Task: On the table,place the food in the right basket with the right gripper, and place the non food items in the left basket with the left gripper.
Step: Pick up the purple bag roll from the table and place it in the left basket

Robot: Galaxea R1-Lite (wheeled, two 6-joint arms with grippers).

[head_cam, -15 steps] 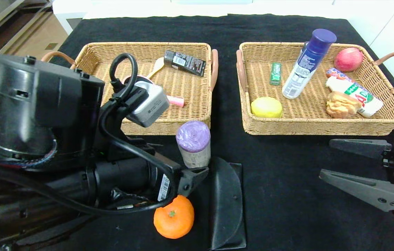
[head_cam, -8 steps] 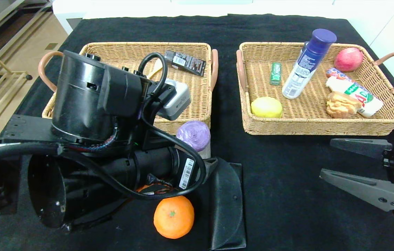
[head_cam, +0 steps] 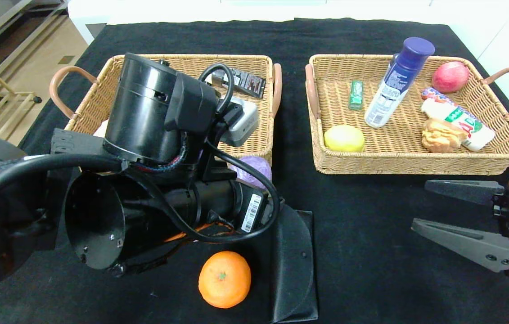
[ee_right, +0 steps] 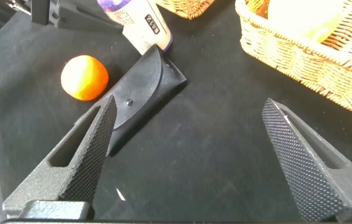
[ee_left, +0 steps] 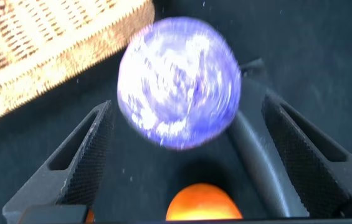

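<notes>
Most of the purple bag roll's end (head_cam: pixel 254 167) (ee_left: pixel 179 81) lies past my left gripper's fingers, and closing now would miss the roll, so it is time to move about 2 cm across toward the roll first and too early to close.
The purple bag roll with the white wrapper (head_cam: pixel 254 167) stands on the table (head_cam: pixel 371 252) just before the left basket (head_cam: pixel 254 155). My left arm (head_cam: pixel 155 135) hangs over it and hides its body. In the left wrist view my left gripper (ee_left: pixel 187 106) is open, and most of the bag roll's purple end lies past its fingers (ee_left: pixel 91 155) without touching them. The orange (head_cam: pixel 224 279) and the black pouch (head_cam: pixel 295 261) lie near the front edge. My right gripper (head_cam: pixel 418 204) is open and empty in front of the right basket (head_cam: pixel 416 166). The pink saucepan is hidden.
The right basket holds the blue-and-white bottle (head_cam: pixel 396 85), the bun (head_cam: pixel 439 135), a yellow round item (head_cam: pixel 344 138), a red fruit (head_cam: pixel 450 76), a green pack (head_cam: pixel 356 94) and a white packet (head_cam: pixel 461 119). A black box (head_cam: pixel 238 81) lies in the left basket.
My left arm has moved to the right, over the bag roll, so it now covers most of it and leaves the orange in plain view. The right arm has not moved.
</notes>
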